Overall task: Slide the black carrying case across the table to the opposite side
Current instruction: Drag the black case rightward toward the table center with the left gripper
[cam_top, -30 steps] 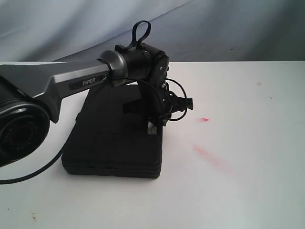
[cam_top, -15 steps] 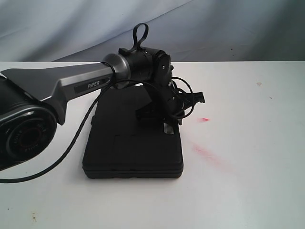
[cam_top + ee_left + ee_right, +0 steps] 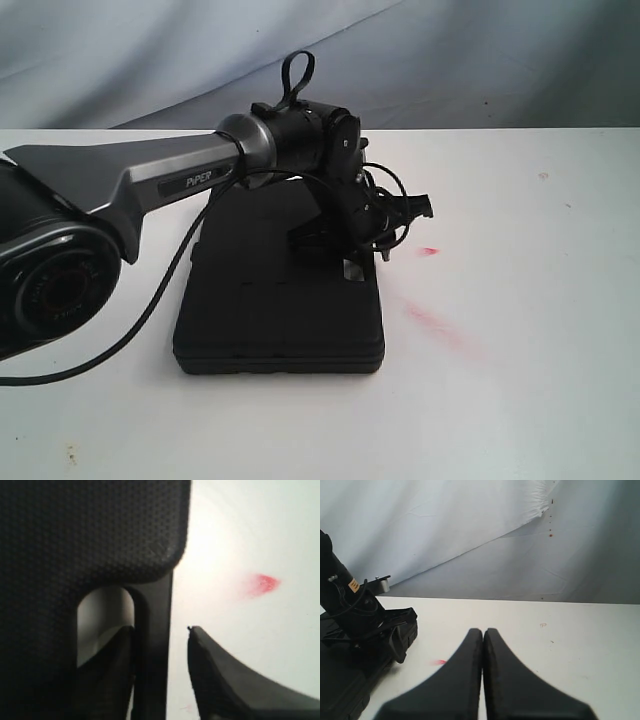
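The black carrying case (image 3: 280,310) has to slide across the table. My left gripper is open around its handle bar (image 3: 371,274) and will lift clear of it next.
The black carrying case (image 3: 280,310) lies flat on the white table (image 3: 500,400), left of centre. My left gripper (image 3: 350,262) points down at the case's right edge. In the left wrist view the textured case (image 3: 90,530) fills one side, and my left gripper (image 3: 160,630) is open astride its handle bar (image 3: 155,600). One finger sits in the handle slot against the bar; the other stands outside, with bare table showing between it and the bar. My right gripper (image 3: 483,630) is shut on nothing, hovering over bare table away from the case (image 3: 340,680).
Red smears (image 3: 430,250) (image 3: 435,322) mark the table just right of the case. A grey cloth backdrop (image 3: 480,60) hangs behind the table's far edge. The left arm (image 3: 150,175) reaches in from the left, with a loose cable (image 3: 150,310) beside the case.
A second ago the case lay further left; it slid right with the left gripper. Over the last half second case and arm have barely shifted.
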Available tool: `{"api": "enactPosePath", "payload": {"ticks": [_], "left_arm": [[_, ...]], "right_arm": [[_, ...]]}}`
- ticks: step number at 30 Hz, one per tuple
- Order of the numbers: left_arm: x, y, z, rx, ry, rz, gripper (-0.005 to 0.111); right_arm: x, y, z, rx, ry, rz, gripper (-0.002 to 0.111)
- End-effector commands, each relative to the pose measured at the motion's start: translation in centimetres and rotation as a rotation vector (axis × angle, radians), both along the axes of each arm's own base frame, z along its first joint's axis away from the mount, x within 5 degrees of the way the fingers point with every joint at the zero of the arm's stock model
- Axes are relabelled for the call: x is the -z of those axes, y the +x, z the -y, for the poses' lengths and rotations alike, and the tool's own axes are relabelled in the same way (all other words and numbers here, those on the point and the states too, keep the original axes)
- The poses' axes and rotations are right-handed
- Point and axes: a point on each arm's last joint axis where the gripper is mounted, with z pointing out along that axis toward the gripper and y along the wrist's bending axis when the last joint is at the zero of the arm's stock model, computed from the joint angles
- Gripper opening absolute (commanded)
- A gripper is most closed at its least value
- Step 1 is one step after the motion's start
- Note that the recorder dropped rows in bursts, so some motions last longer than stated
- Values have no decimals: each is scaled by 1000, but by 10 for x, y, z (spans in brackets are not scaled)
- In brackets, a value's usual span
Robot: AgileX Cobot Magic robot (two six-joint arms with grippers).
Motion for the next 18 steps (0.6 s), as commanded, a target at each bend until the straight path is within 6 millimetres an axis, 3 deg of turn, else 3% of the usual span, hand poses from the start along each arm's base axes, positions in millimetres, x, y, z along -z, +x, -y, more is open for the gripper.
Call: {"api": "enactPosePath", "payload": {"ticks": [1,10,18], "left_arm": [[3,-2,3,15,3,1,50],[2,-3,2,26,27,-3,50],[-21,3,-10,82,210,26,49]], "right_arm": [[1,0,0,5,-1,4,0],[1,0,0,5,-1,4,0],[1,0,0,5,-1,4,0]]}}
